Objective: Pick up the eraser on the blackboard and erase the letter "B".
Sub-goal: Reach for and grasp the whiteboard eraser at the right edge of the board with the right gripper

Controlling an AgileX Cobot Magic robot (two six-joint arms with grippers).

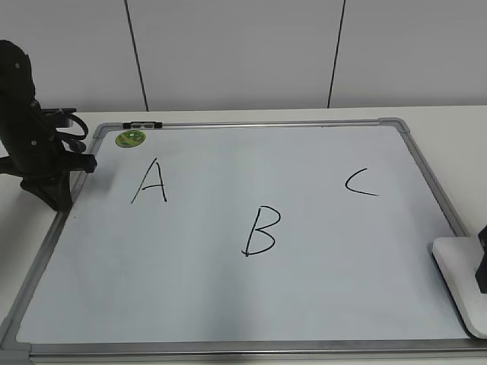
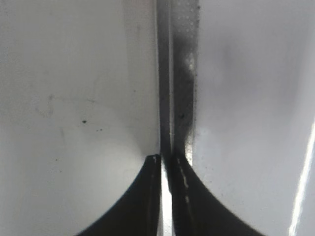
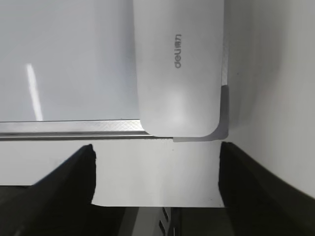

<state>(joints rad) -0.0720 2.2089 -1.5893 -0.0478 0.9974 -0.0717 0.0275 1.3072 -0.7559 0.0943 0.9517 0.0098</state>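
Observation:
The eraser is narrow across its flat body (image 1: 466,277) (image 3: 179,81). My right gripper will grab it by its long sides next.
The blackboard (image 1: 190,281), a white board in a silver-grey frame, lies flat on the table. The black letter "B" (image 1: 261,230) is at its middle, between "A" (image 1: 151,182) and "C" (image 1: 360,183). The white eraser (image 1: 459,280) lies over the board's right frame near the front. In the right wrist view the eraser (image 3: 179,64) lies across the frame (image 3: 69,128), just ahead of my open, empty right gripper (image 3: 157,167). Only the right gripper's dark edge (image 1: 482,262) shows in the exterior view. My left gripper (image 2: 167,160) is shut and empty over the board's left frame (image 2: 179,73).
The left arm (image 1: 38,152) stands at the board's back left corner. A round green sticker (image 1: 130,138) and a small black-and-white clip (image 1: 142,125) are at the board's top left. A white wall stands behind the table.

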